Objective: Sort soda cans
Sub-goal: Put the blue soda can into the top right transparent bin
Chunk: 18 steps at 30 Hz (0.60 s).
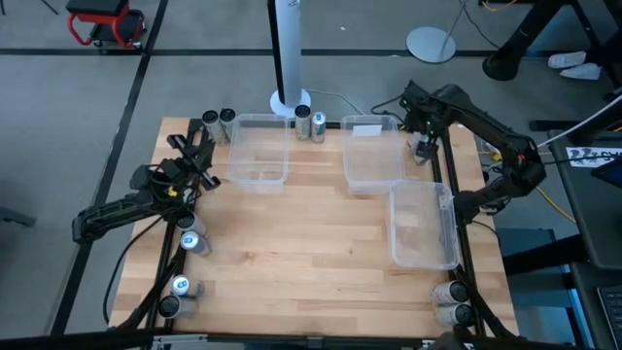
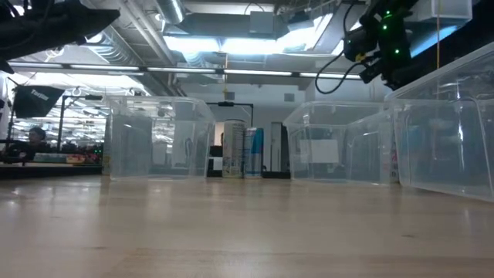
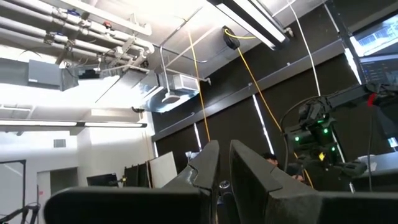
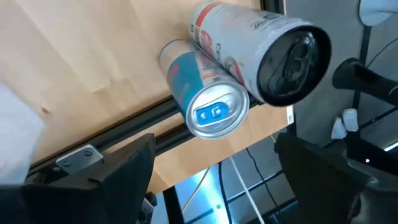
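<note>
My right gripper should next grab the blue-and-silver can by its side (image 4: pixel 187 76), so it can sort the can into a clear plastic bin.
In the right wrist view two soda cans sit by the table's far right edge. A blue-and-silver can (image 4: pixel 208 102) shows its silver top with a blue tab. A white-and-red can (image 4: pixel 261 43) rests against it, dark end toward the camera. My right gripper (image 4: pixel 214 177) (image 1: pixel 424 146) hangs above them, pointing steeply down, open, one finger on each side and touching neither. My left gripper (image 3: pixel 224 180) (image 1: pixel 199 146) waits at the far left, slightly open, tilted up, holding nothing. More soda cans stand at the far left (image 1: pixel 218 119), far middle (image 1: pixel 311 122), left edge (image 1: pixel 190 239), near left (image 1: pixel 177 295) and near right (image 1: pixel 453 301).
Three clear plastic bins stand on the wooden table: one far left of middle (image 1: pixel 259 181), one far right of middle (image 1: pixel 374 185), one along the right edge (image 1: pixel 423 264). A white pole's base (image 1: pixel 290 97) stands behind the far edge. Black frame rails run along the table's sides.
</note>
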Tool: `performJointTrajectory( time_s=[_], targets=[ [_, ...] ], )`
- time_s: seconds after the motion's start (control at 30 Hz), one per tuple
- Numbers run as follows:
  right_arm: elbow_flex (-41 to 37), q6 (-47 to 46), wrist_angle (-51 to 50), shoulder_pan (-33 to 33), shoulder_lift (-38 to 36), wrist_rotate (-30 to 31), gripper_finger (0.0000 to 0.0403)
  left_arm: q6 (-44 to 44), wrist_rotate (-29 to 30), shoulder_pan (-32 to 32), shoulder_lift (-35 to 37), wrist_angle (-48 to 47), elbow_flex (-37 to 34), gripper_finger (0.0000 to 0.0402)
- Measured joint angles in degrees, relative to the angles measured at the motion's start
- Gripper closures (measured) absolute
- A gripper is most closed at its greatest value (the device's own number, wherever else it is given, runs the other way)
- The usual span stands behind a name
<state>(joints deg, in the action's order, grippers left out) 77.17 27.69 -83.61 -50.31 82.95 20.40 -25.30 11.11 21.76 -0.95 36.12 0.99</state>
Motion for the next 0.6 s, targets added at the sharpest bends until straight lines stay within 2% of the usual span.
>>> performJointTrajectory(
  time_s=[0.2,0.6],
  targets=[
    [-0.6,-0.3,0.5,-0.4,0.5,-1.4,0.0068,0.0,0.0,0.0,0.0,0.0,0.0,0.0370],
    [-9.1,1.3,5.0,-4.6,0.6,-2.0,0.0068,0.9,0.0,0.0,0.0,0.8,0.0,0.0370]
  ],
)
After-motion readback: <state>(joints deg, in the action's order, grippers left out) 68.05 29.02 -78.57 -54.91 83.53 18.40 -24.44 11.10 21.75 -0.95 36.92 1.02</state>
